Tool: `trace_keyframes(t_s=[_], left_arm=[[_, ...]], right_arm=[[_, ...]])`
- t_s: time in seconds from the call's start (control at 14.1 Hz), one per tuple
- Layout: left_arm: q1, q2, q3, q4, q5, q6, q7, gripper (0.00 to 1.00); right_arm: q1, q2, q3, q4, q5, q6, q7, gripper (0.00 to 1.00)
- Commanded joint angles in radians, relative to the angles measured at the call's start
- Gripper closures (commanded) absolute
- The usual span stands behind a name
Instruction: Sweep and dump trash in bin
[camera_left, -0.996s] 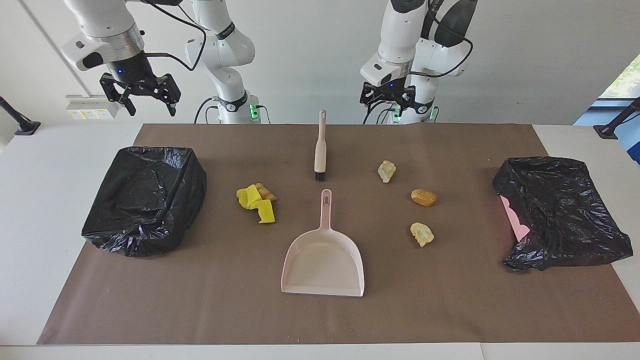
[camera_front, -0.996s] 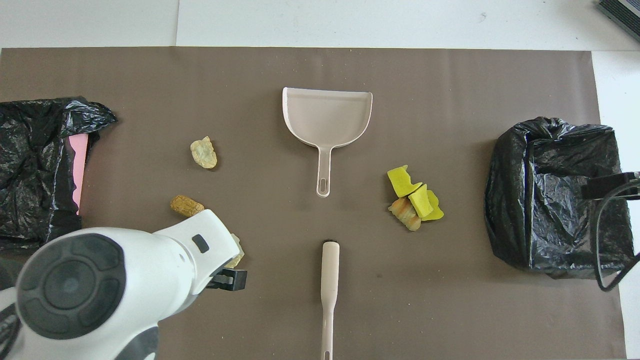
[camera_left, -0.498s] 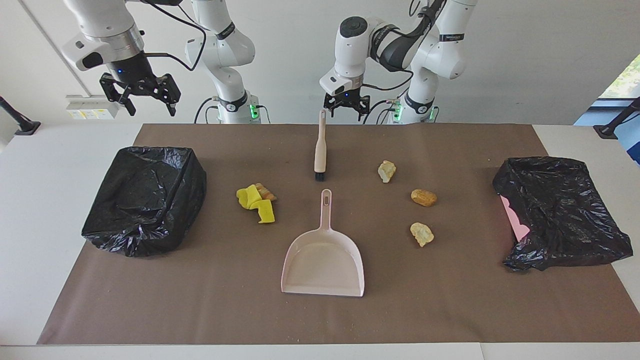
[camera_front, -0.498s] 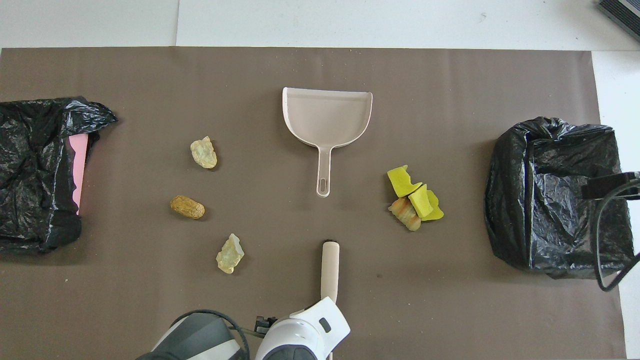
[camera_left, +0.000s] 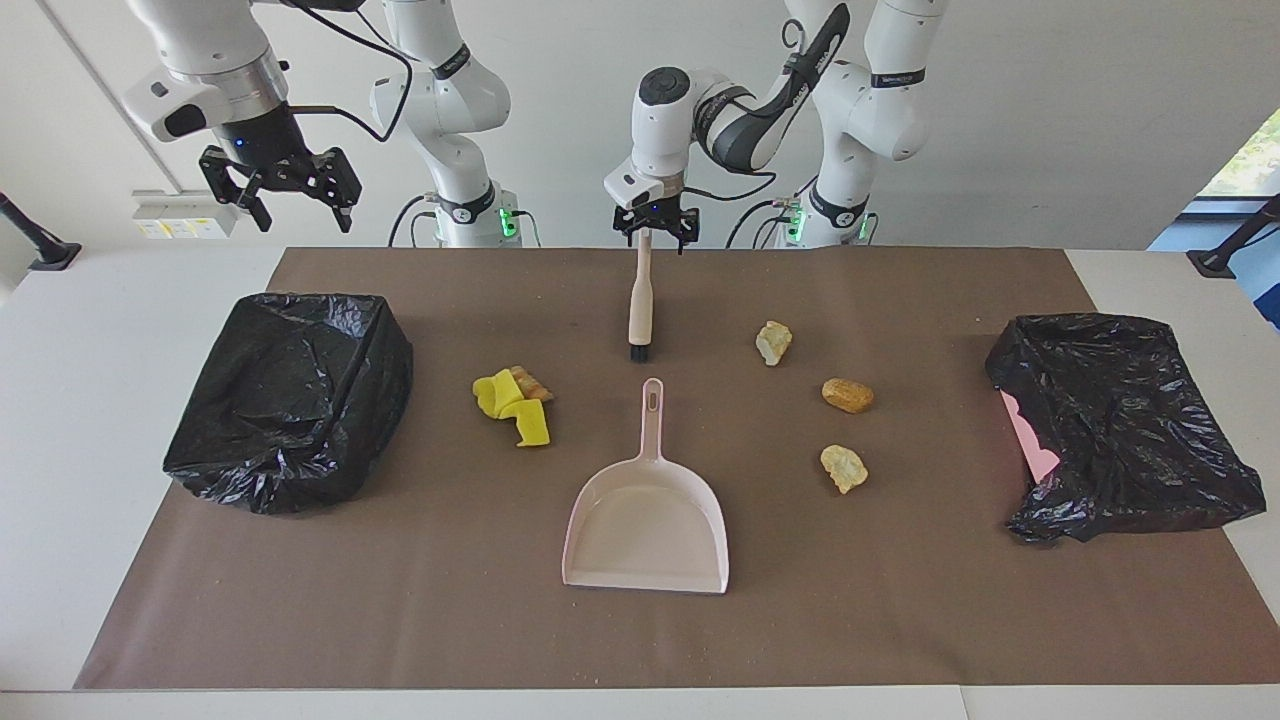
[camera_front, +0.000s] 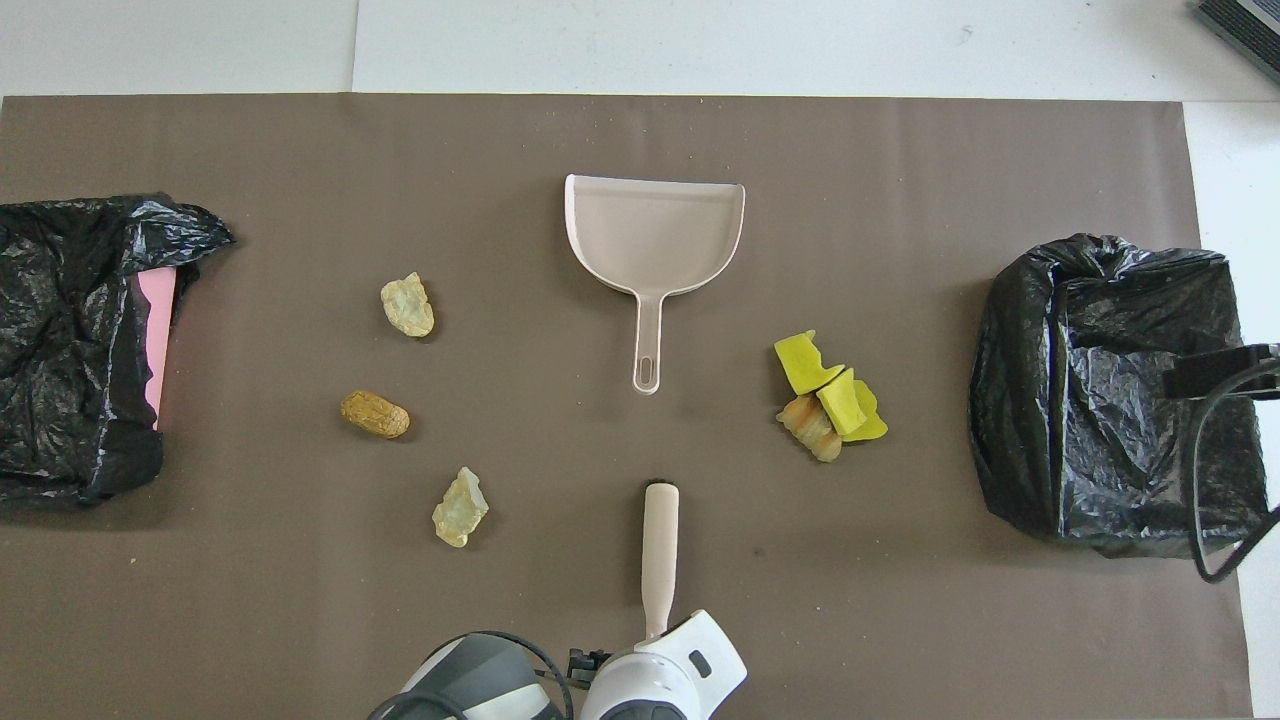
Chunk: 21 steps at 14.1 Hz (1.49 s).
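Next, my right gripper grabs the beige dustpan by its slim handle (camera_front: 648, 347). The pan of the dustpan spreads wide, while the handle is narrow.
The trash lies on the brown mat. Yellow sponge pieces (camera_left: 512, 408) (camera_front: 828, 385) with a tan lump (camera_front: 808, 427) lie toward the right arm's end. Three bread lumps (camera_left: 773, 342) (camera_left: 847, 395) (camera_left: 843, 468) lie toward the left arm's end. The beige brush (camera_left: 640, 300) (camera_front: 660, 540) lies nearer to the robots than the dustpan (camera_left: 645, 520) (camera_front: 655, 235). My left gripper (camera_left: 652, 232) is open, low over the handle end of the brush, one finger on each side of it. My right gripper (camera_left: 280, 195) is open, high above the table's edge by the black bin.
A bin lined with a black bag (camera_left: 290, 400) (camera_front: 1110, 390) stands at the right arm's end. A second black-bagged bin with a pink side (camera_left: 1120, 420) (camera_front: 70, 340) stands at the left arm's end. Crumbs dot the mat.
My left arm has swung from the bread lumps' side over to the brush and come down at its handle end. The right arm has not moved.
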Motion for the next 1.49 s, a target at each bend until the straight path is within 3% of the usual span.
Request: trace_keyframes(t_s=[0.0, 0.28, 0.71, 0.85, 0.93, 1.0, 1.35, 1.42], left_arm=[[-0.022, 0.004, 0.018, -0.010, -0.074, 0.026, 0.008, 0.05], [-0.022, 0.012, 0.018, -0.011, -0.081, 0.018, 0.004, 0.14], [-0.025, 0.018, 0.018, -0.020, -0.107, 0.015, 0.005, 0.17], [-0.025, 0.018, 0.018, -0.020, -0.116, 0.015, 0.004, 0.32], [-0.025, 0.018, 0.018, -0.020, -0.121, 0.006, 0.001, 0.48], [-0.025, 0.017, 0.018, -0.019, -0.128, -0.017, 0.004, 0.56], [-0.036, 0.012, 0.017, -0.020, -0.131, -0.026, 0.002, 0.56], [-0.039, 0.012, 0.017, -0.020, -0.131, -0.026, 0.002, 0.47]], right_arm=[[-0.012, -0.027, 0.004, -0.035, 0.017, 0.026, 0.018, 0.00], [-0.012, -0.027, 0.004, -0.035, 0.017, 0.024, 0.018, 0.00], [-0.012, -0.027, 0.003, -0.035, 0.017, 0.024, 0.018, 0.00], [-0.012, -0.027, 0.003, -0.035, 0.017, 0.024, 0.018, 0.00], [-0.012, -0.027, 0.003, -0.035, 0.017, 0.024, 0.018, 0.00], [-0.012, -0.027, 0.003, -0.035, 0.017, 0.024, 0.018, 0.00], [-0.012, -0.027, 0.003, -0.035, 0.017, 0.024, 0.018, 0.00], [-0.012, -0.027, 0.003, -0.035, 0.017, 0.024, 0.018, 0.00]])
